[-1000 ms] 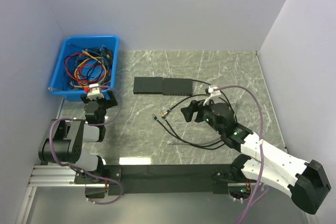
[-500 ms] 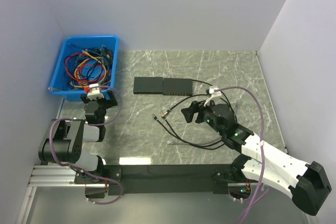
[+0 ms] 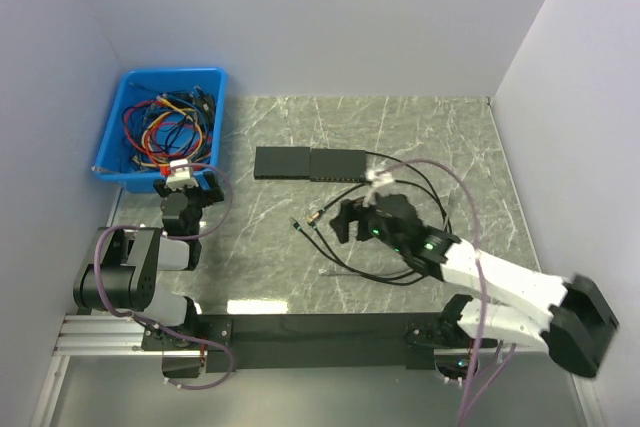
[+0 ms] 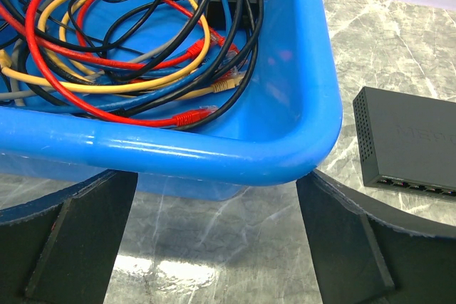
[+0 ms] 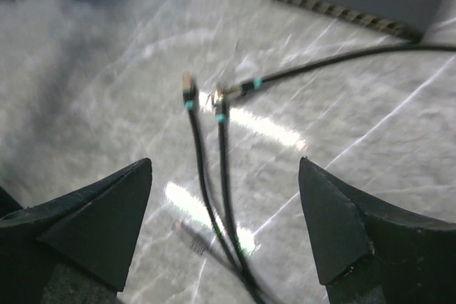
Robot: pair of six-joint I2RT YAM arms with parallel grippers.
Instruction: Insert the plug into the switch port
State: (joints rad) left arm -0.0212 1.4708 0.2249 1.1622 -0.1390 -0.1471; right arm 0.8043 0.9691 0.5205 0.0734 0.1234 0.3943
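My right gripper should next take hold of the black cable just behind a teal-banded plug (image 3: 317, 231) (image 5: 223, 132), so the plug stays free to be handed over to my left gripper.
The switch (image 3: 310, 163) is a flat black box at the back middle of the table; its row of ports (image 5: 342, 12) shows at the top of the right wrist view. Black cables lie in front of it, their plugs (image 3: 296, 222) pointing left. In the right wrist view two plugs (image 5: 188, 95) with teal bands lie side by side on the marble, just ahead of my right gripper (image 5: 224, 172). That gripper (image 3: 350, 219) is open and holds nothing. My left gripper (image 3: 186, 188) stands open and empty by the blue bin (image 4: 214, 154).
The blue bin (image 3: 115, 162) at the back left holds several coloured cables (image 4: 107, 55). The switch's near corner (image 4: 410, 147) shows at the right of the left wrist view. Black cable loops (image 3: 385, 275) lie under my right arm. Another cable end (image 5: 179, 227) lies near the right gripper's left finger.
My right arm has swung left, bringing its open gripper closer to the plugs. The left arm has not moved.
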